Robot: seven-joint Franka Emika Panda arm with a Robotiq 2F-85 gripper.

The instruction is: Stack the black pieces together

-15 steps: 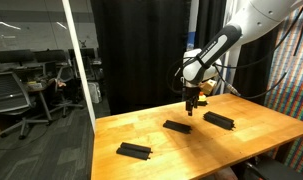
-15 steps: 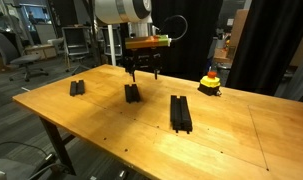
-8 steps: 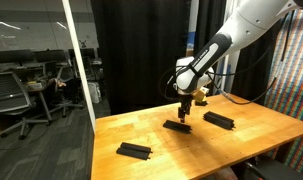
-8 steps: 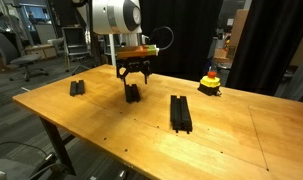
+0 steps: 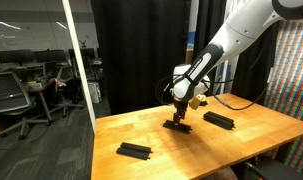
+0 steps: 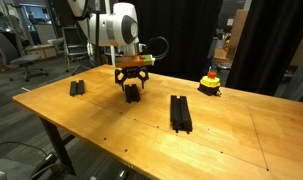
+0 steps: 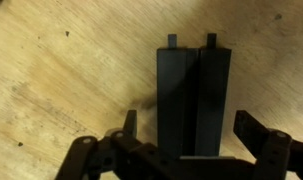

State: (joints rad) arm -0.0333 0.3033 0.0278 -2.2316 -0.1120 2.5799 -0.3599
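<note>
The gripper isn't ready to close on the middle black piece yet and needs to go lower first, because an exterior view shows its open fingers above the piece's top.
Three black pieces lie apart on the wooden table. In both exterior views my gripper [image 5: 178,113] [image 6: 132,87] hangs low over the middle black piece [image 5: 177,126] [image 6: 132,96]. The wrist view shows that piece [image 7: 194,95] as a ridged double bar running up from between my open fingers, one fingertip [image 7: 129,124] on its left and one [image 7: 253,130] on its right, neither touching; the gripper [image 7: 191,128] straddles it. A second black piece [image 5: 134,150] [image 6: 77,87] and a third [image 5: 219,120] [image 6: 180,112] lie to either side.
A small red-and-yellow object [image 6: 210,82] stands near the table's far edge. The wooden table [image 6: 111,125] has bare surface round the pieces. Black curtains hang behind, and a glass partition [image 5: 76,60] stands beside the table.
My gripper has come down and shifted sideways until it sits over the middle black piece. Its jaws have stayed open, and none of the pieces has moved.
</note>
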